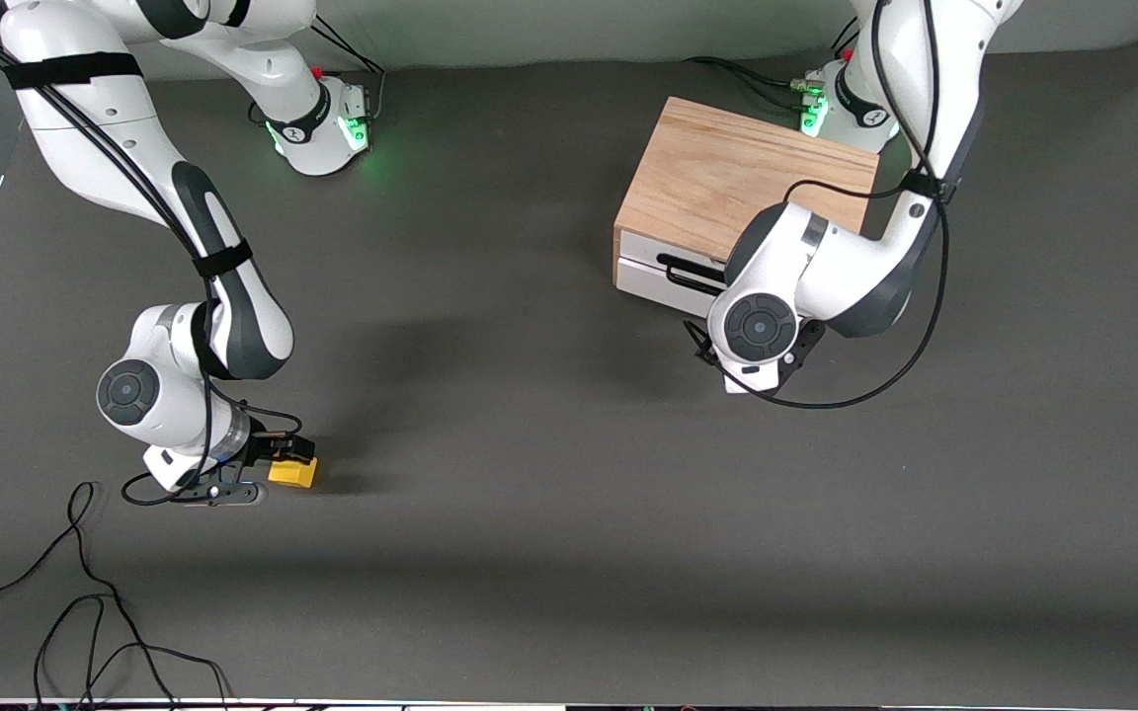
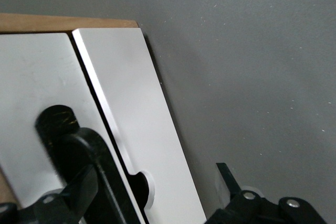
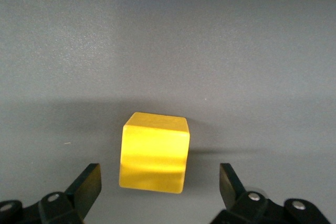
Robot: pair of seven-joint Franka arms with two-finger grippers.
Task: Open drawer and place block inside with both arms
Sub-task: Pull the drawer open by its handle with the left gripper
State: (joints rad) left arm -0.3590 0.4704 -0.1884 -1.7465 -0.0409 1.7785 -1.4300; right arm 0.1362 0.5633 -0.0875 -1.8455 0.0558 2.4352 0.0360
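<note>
Next, my right gripper grabs the yellow block by its opposite sides to place it inside the drawer point(image 1: 662, 284).
The yellow-orange block point(image 1: 293, 473) sits on the grey table toward the right arm's end. My right gripper point(image 1: 271, 470) is low over the table, open, with the block point(image 3: 155, 153) just ahead of its fingertips point(image 3: 86, 183) and not gripped. The light-wood cabinet point(image 1: 727, 173) stands by the left arm's base. Its white drawer front point(image 1: 653, 284) and black bar handle point(image 1: 685, 274) face the front camera, and no wooden inside shows. My left gripper point(image 2: 156, 182) is open right at the drawer front point(image 2: 134, 108), with the handle point(image 2: 86, 156) beside one finger point(image 2: 83, 184). In the front view its wrist hides it.
Loose black cables point(image 1: 85, 612) lie on the table near the front camera at the right arm's end. A cable loop point(image 1: 885, 375) hangs from the left arm beside the cabinet. Bare grey table point(image 1: 549, 474) lies between block and cabinet.
</note>
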